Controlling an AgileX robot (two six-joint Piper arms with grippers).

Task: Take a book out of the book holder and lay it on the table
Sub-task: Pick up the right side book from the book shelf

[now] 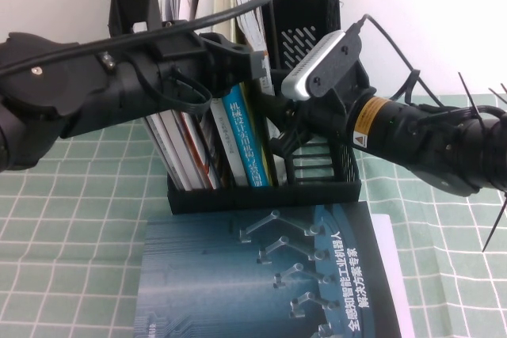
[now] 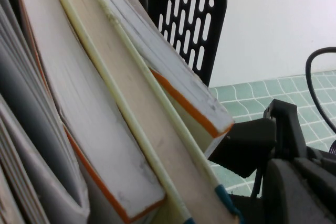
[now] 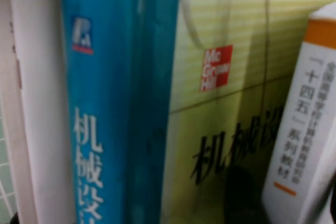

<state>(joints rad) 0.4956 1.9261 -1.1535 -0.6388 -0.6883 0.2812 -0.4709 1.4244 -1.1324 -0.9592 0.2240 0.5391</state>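
Note:
My right gripper should next grab the book by its white spine to take it out, since there is room for a finger between this book and the yellow-green book.
The black book holder stands on the green grid table with several upright books in it. The book shows as a white spine with an orange band in the right wrist view. Its orange-striped page edge leans against the yellow-green book beside it. In the high view my right gripper hides it. That gripper is open at the spines, with a dark finger beside the white spine. My left gripper reaches over the tops of the books; one black finger shows by the book's corner.
A dark teal book with silver robot arms lies flat in front of the holder, with something white sticking out under its right side. A book with a blue spine and a yellow-green cover stands next to the white spine.

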